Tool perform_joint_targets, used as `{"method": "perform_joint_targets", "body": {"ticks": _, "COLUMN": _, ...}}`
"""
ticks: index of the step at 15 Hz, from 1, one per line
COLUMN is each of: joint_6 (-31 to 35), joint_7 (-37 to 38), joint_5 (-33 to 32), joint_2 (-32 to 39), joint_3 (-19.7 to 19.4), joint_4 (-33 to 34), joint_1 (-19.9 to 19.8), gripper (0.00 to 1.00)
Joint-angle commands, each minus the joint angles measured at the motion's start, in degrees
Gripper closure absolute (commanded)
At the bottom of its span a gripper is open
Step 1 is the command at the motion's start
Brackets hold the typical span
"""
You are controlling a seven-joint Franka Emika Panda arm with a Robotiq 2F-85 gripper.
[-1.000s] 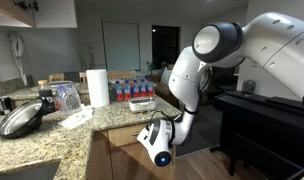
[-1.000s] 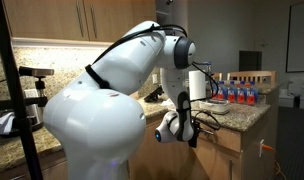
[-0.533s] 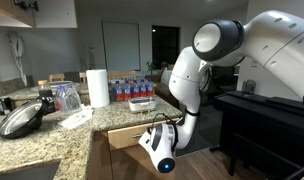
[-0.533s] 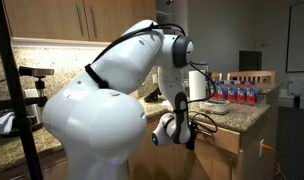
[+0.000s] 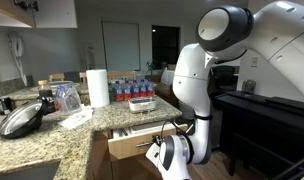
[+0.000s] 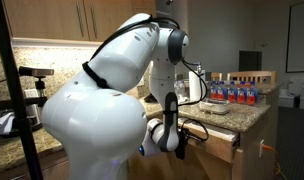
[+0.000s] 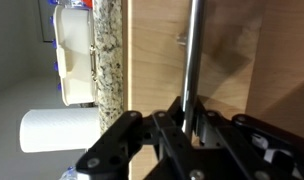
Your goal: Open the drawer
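Note:
The drawer front sits close to the granite counter's edge, so I will pull the drawer farther out before opening my gripper.
The light-wood drawer (image 5: 130, 144) under the granite counter stands partly pulled out, with a strip of white tray showing inside its top. It also shows in an exterior view (image 6: 220, 146). My gripper (image 5: 160, 152) is at the drawer front. In the wrist view the drawer front (image 7: 157, 60) fills the right part of the frame and my gripper (image 7: 189, 118) is shut on the silver bar handle (image 7: 191, 50), which runs between the fingers. In an exterior view my gripper (image 6: 180, 140) is mostly hidden by the arm.
The granite counter (image 5: 82, 128) holds a paper towel roll (image 5: 97, 87), a pan (image 5: 20, 118), a jar (image 5: 66, 97), water bottles (image 5: 129, 88) and a small tray (image 5: 142, 103). A dark piece of furniture (image 5: 262, 110) stands behind the arm. A tripod pole (image 6: 12, 90) stands close by.
The drawer has slid out from nearly shut to partly open. My gripper moved outward with the handle, and the arm shifted back with it.

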Motion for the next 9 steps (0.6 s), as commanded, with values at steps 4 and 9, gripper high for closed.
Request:
{"method": "perform_joint_targets", "body": {"ticks": 4, "joint_6": -2.66, "joint_7": 2.06, "joint_5": -0.01, "joint_2": 1.32, "joint_3": 2.9, "joint_4": -6.65, "joint_1": 2.85, "gripper": 0.92}}
{"method": "perform_joint_targets", "body": {"ticks": 9, "joint_6": -6.13, "joint_7": 3.48, "joint_5": 0.21, "joint_2": 1.76, "joint_3": 4.05, "joint_4": -10.48, "joint_1": 3.76, "gripper": 0.92}}
